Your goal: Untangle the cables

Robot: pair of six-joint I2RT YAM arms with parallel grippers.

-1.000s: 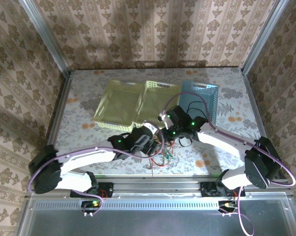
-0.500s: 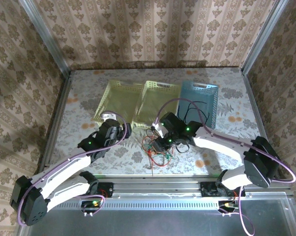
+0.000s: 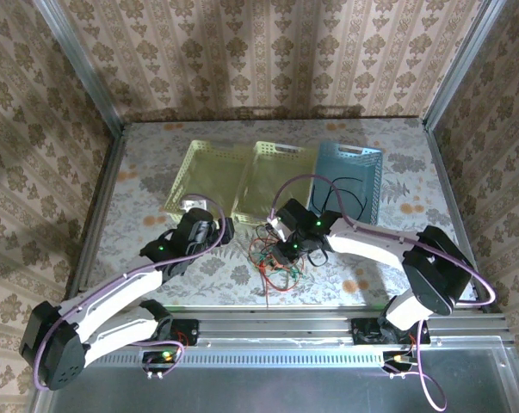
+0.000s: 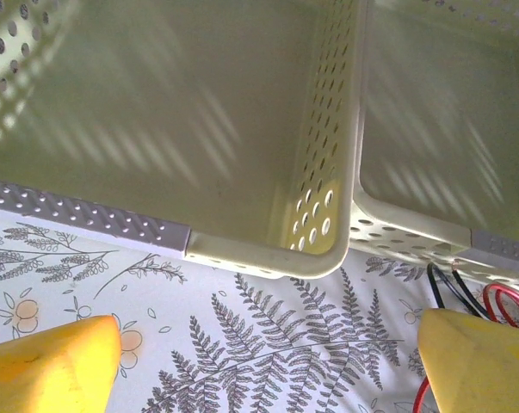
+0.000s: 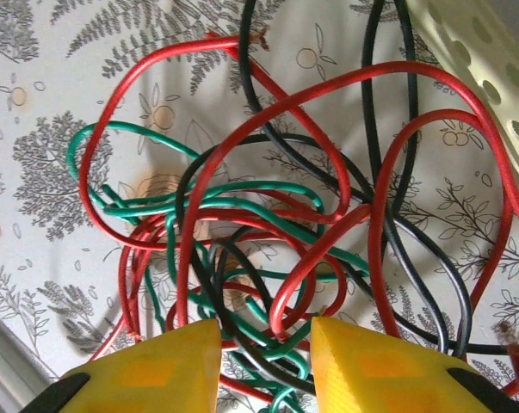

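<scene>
My left gripper grabs the red wire near its end [image 4: 422, 394] next, since this leaves the tangle's middle free for my right gripper to untangle.
The cables [image 3: 274, 260] lie as one tangle of red, green and black wires on the patterned table, just in front of the baskets. In the right wrist view the tangle [image 5: 268, 215] spreads under my right gripper [image 5: 266, 361]; its yellow fingers [image 5: 147, 370] stand apart, and several strands run through the gap. From above, the right gripper [image 3: 287, 249] hangs over the tangle. My left gripper [image 3: 223, 231] is off to the left of it, wide open over bare table [image 4: 268, 361] with nothing between its fingers [image 4: 52, 366]. Black and red wire ends [image 4: 466, 297] show beside its right finger.
Two yellow baskets [image 3: 209, 181] [image 3: 276, 176] and a blue basket [image 3: 354, 172] stand in a row behind the tangle. A black cable [image 3: 338, 189] lies in the blue one. The near corner of a yellow basket [image 4: 268, 258] is close ahead of the left gripper.
A second ago the left gripper was at the tangle; it swung away to the left and has since started slowly back. The right gripper has lowered onto the tangle and shifted slightly left.
</scene>
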